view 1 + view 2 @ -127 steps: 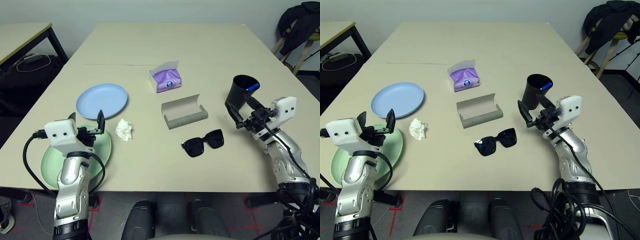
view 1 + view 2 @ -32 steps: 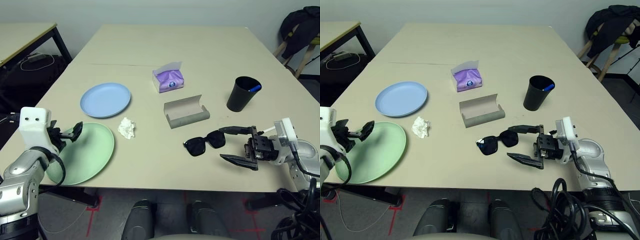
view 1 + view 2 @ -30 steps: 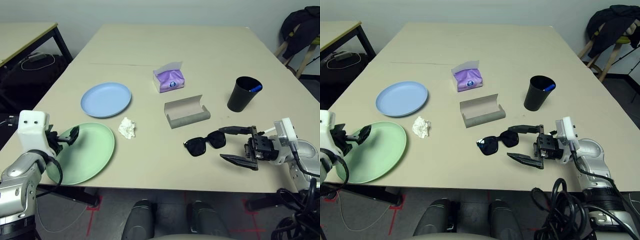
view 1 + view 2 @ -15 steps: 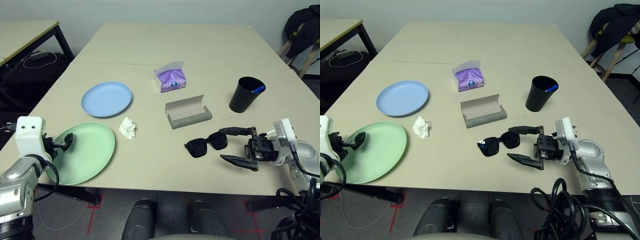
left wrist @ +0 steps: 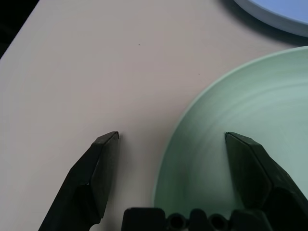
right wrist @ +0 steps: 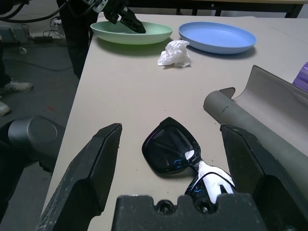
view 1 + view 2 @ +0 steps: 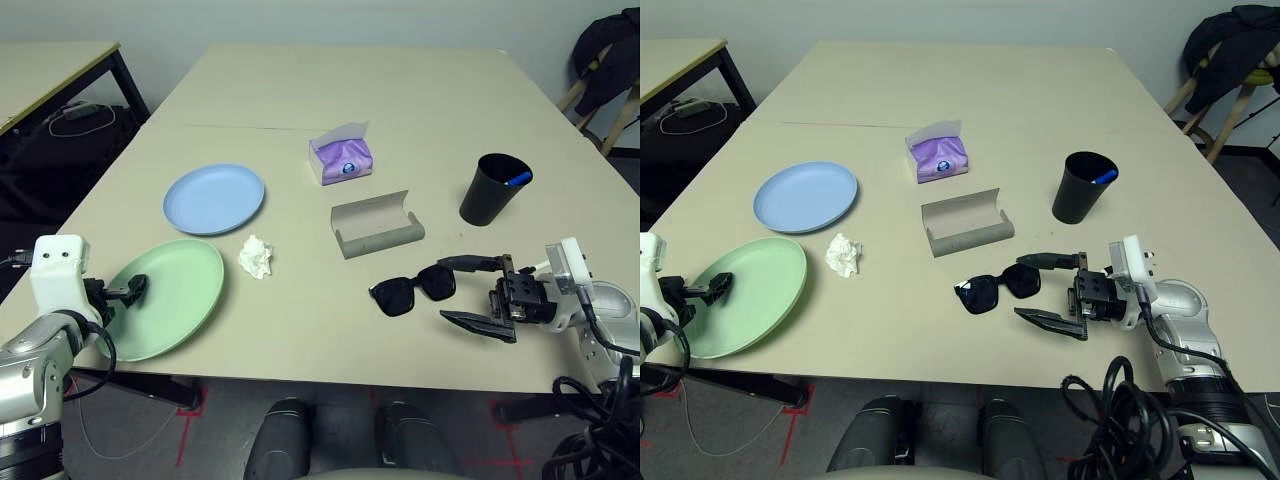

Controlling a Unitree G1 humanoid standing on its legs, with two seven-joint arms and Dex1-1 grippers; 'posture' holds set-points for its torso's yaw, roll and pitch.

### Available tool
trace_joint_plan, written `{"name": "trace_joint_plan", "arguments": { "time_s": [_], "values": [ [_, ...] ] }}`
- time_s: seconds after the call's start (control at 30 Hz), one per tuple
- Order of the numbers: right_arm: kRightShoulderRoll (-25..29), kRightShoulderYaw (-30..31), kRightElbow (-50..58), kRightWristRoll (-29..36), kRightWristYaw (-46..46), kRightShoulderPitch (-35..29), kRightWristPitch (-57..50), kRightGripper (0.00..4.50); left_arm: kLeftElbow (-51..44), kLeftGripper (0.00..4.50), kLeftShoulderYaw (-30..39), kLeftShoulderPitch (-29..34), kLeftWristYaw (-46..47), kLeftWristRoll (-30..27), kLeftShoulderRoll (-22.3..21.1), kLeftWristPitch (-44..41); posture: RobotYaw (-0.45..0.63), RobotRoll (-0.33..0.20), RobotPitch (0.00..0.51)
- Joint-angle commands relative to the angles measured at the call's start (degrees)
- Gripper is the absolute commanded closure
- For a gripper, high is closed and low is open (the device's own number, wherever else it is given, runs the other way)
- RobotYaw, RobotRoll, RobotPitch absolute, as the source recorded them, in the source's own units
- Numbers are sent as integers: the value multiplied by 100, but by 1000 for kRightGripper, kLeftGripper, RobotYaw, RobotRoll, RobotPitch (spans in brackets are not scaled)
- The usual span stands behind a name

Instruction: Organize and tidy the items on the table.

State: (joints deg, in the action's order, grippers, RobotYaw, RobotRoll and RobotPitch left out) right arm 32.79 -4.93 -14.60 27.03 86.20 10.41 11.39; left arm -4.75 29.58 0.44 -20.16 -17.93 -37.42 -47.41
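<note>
The left gripper needs to grab the green plate by its thin outer rim (image 5: 167,153) next, because the plate is much wider than the gripper's open fingers.
My left gripper (image 7: 128,292) is open at the left rim of the mint green plate (image 7: 170,295). In the left wrist view one finger stands over the bare table and the other over the plate (image 5: 240,110), with the rim between them. The pale blue plate (image 7: 213,198) lies just behind, and the crumpled tissue (image 7: 256,257) to its right. The black sunglasses (image 7: 410,288) lie in front of the open grey glasses case (image 7: 376,224). My right gripper (image 7: 475,293) is open just right of the sunglasses (image 6: 173,151), touching nothing. The black cup (image 7: 492,188) holds a pen whose blue end (image 7: 517,180) shows.
A purple tissue pack (image 7: 343,158) stands behind the glasses case. The green plate overhangs the table's (image 7: 300,330) front left edge. A smaller table (image 7: 50,65) is at far left; a chair with dark clothing (image 7: 605,50) at far right.
The left gripper has dropped lower to the green plate's left rim, and the plate looks nudged slightly. The right gripper has stayed still just right of the sunglasses, and the sunglasses have stayed put.
</note>
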Motion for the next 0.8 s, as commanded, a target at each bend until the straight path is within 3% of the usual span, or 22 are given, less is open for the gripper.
{"name": "trace_joint_plan", "arguments": {
  "time_s": [0.03, 0.23, 0.37, 0.8],
  "values": [
    [40, 39, -1, -28, -17, -22, 61, 0, -40, 972, -147, 60, -182, -150, 5, -292, 124, 0, 75],
    [23, 32, 5, -18, -38, -24, 71, 0, -190, 3277, -149, 16, -258, -176, 6, -389, 124, 0, 75],
    [17, 41, 8, -36, -62, -31, 87, 0, -259, 4480, -162, -2, -329, -213, -17, -417, 117, 0, 75],
    [13, 69, -41, -92, -128, 5, 150, 0, -417, 4480, 256, -469, -716, -870, -300, -748, 120, 0, 75]
  ]
}}
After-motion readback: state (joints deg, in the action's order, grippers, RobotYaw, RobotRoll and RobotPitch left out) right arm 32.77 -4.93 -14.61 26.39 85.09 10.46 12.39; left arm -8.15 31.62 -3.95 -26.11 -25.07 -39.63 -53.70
